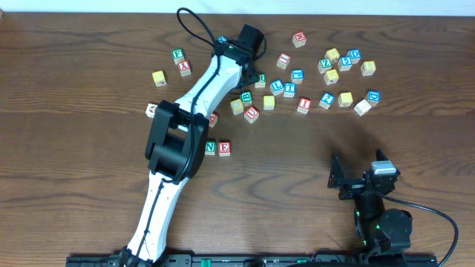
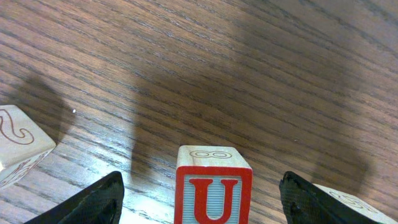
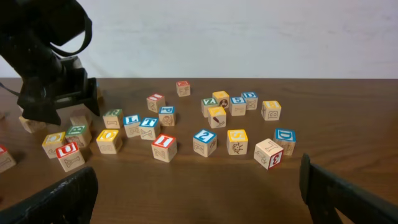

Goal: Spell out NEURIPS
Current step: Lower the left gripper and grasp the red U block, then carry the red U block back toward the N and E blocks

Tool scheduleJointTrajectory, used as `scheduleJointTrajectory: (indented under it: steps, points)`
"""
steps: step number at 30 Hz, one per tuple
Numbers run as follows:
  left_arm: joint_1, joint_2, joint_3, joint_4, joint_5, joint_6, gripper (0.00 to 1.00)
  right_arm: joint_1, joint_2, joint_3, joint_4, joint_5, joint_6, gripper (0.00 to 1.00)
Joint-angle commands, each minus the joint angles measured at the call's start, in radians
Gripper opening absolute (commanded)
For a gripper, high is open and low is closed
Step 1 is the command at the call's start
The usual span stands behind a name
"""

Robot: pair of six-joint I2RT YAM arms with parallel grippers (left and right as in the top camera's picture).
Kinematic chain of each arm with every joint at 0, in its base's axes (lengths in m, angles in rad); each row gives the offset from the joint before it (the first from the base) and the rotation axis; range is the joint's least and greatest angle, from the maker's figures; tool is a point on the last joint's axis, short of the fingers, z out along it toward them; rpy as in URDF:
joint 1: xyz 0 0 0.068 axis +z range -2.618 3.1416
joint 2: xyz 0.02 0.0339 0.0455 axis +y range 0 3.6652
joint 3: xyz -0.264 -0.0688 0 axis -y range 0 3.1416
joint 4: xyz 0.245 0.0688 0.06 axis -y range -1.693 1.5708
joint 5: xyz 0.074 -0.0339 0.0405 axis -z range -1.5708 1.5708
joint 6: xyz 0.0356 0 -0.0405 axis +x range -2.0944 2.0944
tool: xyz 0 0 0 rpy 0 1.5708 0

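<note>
My left gripper closes on the red U cube next. Its fingers are on either side of the cube's U side at its depth, with tabletop showing on either side.
The green N cube (image 1: 211,147) and the red E cube (image 1: 224,148) stand side by side at the table's middle left. The red U cube (image 1: 251,113) stands in the loose cluster behind them. It also shows in the right wrist view, while the left wrist view (image 2: 214,193) shows another red U cube (image 3: 67,152). My left gripper (image 1: 257,78) (image 2: 200,180) is open above the cluster, with the U cube between its fingers and untouched by them. A green R cube (image 1: 246,97) and a red I cube (image 1: 303,104) (image 3: 163,144) lie nearby. My right gripper (image 1: 349,182) (image 3: 194,177) is open and empty at the front right.
Several other cubes lie scattered across the back (image 1: 345,63), among them a blue 2 (image 3: 204,138), a red 3 (image 3: 268,153) and a blue D (image 3: 285,138). A red X cube (image 1: 184,68) and a yellow cube (image 1: 158,76) lie at back left. A pale cube (image 2: 18,146) sits left of the U.
</note>
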Motion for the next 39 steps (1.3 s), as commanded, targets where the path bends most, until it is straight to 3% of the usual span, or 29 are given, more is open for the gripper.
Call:
scheduleJointTrajectory:
  steps: [1,5,11,24,39]
  points:
    - [0.002,0.008,0.003,-0.001,-0.005,0.029,0.70,0.005,-0.005,-0.001,-0.005,-0.002,0.009,0.99]
    - [0.002,0.008,0.003,-0.003,-0.005,0.051,0.54,0.005,-0.005,-0.001,-0.005,-0.002,0.009,0.99]
    - [0.002,0.008,0.003,-0.010,-0.005,0.062,0.52,0.005,-0.005,-0.001,-0.005,-0.002,0.009,0.99]
    - [0.002,0.008,0.003,-0.008,-0.006,0.079,0.34,0.005,-0.005,-0.001,-0.005,-0.002,0.009,0.99]
    - [0.002,-0.013,0.011,-0.008,-0.005,0.108,0.34,0.005,-0.005,-0.001,-0.005,-0.002,0.009,0.99]
